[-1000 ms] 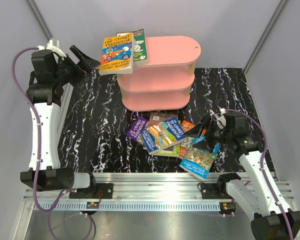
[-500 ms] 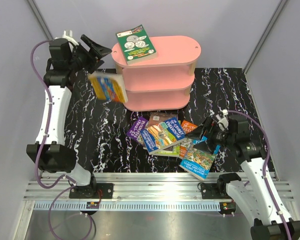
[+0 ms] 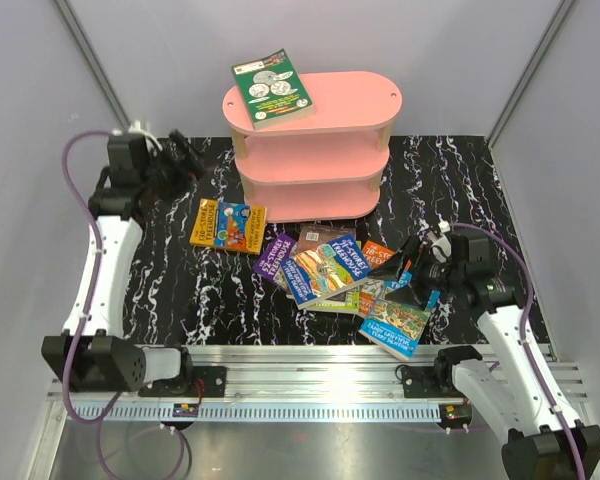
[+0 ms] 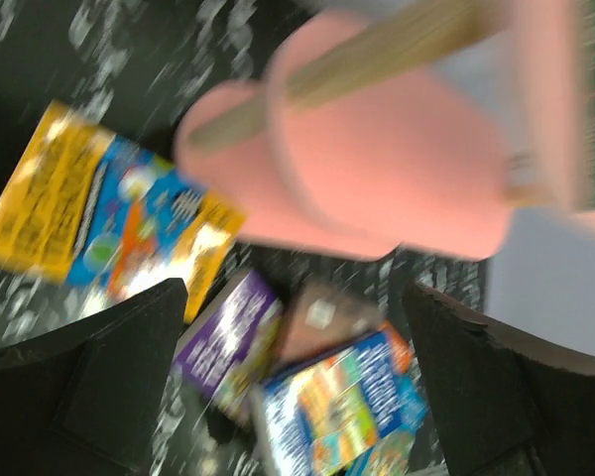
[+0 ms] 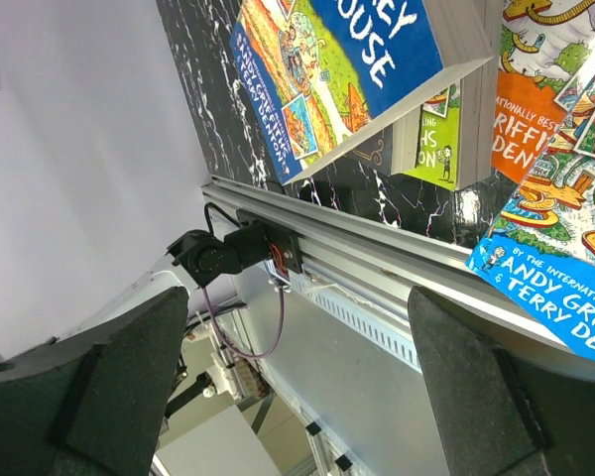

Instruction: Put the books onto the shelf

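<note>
My right gripper grabs the piled blue book's page edge next, since the opposite side stays free for shelving by my left gripper.
The pink shelf (image 3: 315, 150) (image 4: 377, 169) stands at the back of the table, with a green book (image 3: 272, 88) flat on its top board. A yellow-and-blue book (image 3: 227, 224) (image 4: 99, 213) lies flat on the table left of the shelf's foot. Several books (image 3: 325, 268) are piled in front of the shelf, among them a purple one (image 4: 223, 342) and a blue one (image 4: 337, 407) (image 5: 337, 69). Another blue book (image 3: 395, 325) (image 5: 565, 268) lies near the front edge. My left gripper (image 3: 180, 160) (image 4: 297, 397) hangs open and empty above the table, left of the shelf. My right gripper (image 3: 405, 268) (image 5: 297, 397) is open and empty at the pile's right side.
The black marbled table top (image 3: 180, 290) ends at an aluminium rail (image 3: 310, 385) (image 5: 377, 263) along the front, where both arm bases are bolted. Grey walls close in the left, right and back. The left wrist view is blurred by motion.
The yellow-and-blue book, which leaned at the shelf's top left edge, has fallen to the table. My left gripper has dropped lower. The right arm has barely moved.
</note>
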